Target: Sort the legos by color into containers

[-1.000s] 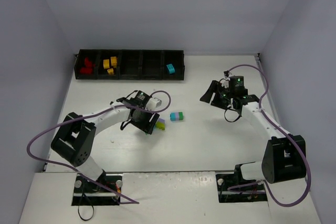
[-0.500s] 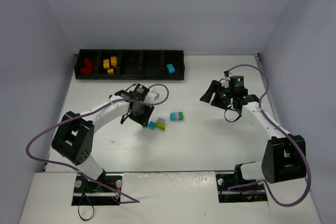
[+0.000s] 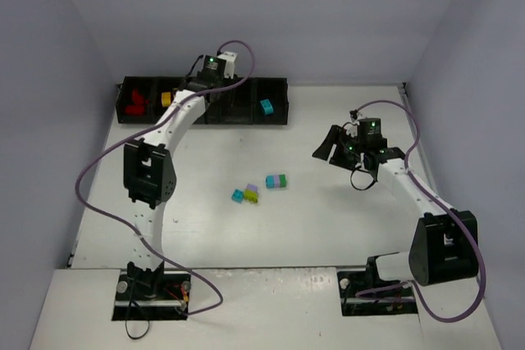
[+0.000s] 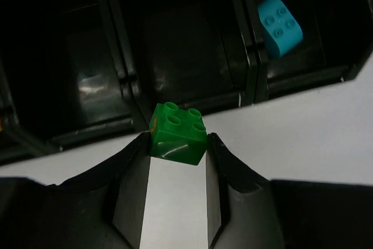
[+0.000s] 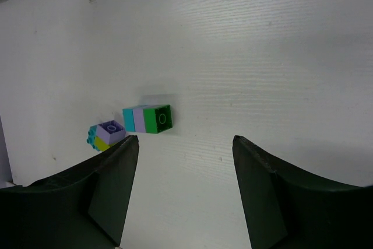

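Observation:
My left gripper should stay closed on the green brick (image 4: 178, 141) until it has moved about 6 cm outward and about 6 cm down, into the empty section of the tray beside the blue brick. If let go now, over the tray's front side, the brick would drop short.
My left gripper (image 3: 203, 88) is over the black tray (image 3: 205, 123) at the back left. It is shut on a green brick (image 4: 178, 141), held above the tray's front wall (image 4: 192, 102) by two empty middle compartments. The tray holds red bricks (image 3: 135, 102), yellow bricks (image 3: 166, 98) and a cyan brick (image 3: 266, 106), which also shows in the left wrist view (image 4: 280, 25). A cyan-lilac-green stack (image 3: 276, 180) and a cyan-lilac-yellow cluster (image 3: 246, 194) lie mid-table. My right gripper (image 3: 330, 147) is open and empty, right of them; its view shows the stack (image 5: 147, 119) and the cluster (image 5: 105, 135).
Grey walls close in the white table on the left, back and right. The left arm (image 3: 164, 133) stretches from the near edge up to the tray. The right arm (image 3: 402, 178) lies along the right side.
My left arm has swung from the brick cluster mid-table up to the tray, carrying the green brick. The cyan-lilac-yellow cluster stays on the table. The right arm has not moved.

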Controlling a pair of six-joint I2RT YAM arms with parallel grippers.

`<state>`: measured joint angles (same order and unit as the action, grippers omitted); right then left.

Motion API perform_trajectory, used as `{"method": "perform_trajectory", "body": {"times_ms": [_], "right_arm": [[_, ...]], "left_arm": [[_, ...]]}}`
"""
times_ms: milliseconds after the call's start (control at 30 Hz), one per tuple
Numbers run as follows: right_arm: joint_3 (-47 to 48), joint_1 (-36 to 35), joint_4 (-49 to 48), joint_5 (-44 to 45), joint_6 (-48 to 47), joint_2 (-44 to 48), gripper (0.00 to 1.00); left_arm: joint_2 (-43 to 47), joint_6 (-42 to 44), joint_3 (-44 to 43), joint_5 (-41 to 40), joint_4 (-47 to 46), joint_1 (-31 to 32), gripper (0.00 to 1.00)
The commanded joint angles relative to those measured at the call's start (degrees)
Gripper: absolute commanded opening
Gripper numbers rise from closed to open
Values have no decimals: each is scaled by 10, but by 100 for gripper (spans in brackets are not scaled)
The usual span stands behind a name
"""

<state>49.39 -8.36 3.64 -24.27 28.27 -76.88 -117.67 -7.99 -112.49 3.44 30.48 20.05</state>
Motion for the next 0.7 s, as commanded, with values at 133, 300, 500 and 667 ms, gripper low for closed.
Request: {"method": "perform_trajectory", "body": {"times_ms": [133, 300, 500, 667], "right_arm": [[6, -3, -21, 11, 4, 29, 62], [2, -3, -18, 14, 7, 37, 62], [7, -3, -13, 15, 6, 38, 63], [19, -3, -10, 10, -1, 32, 63]], "left_arm": [[-116, -23, -174, -19, -52, -12, 14], [-158, -45, -208, 0, -79, -18, 18], [-173, -55, -209, 2, -88, -23, 62], [-150, -51, -196, 23, -79, -22, 71]]}}
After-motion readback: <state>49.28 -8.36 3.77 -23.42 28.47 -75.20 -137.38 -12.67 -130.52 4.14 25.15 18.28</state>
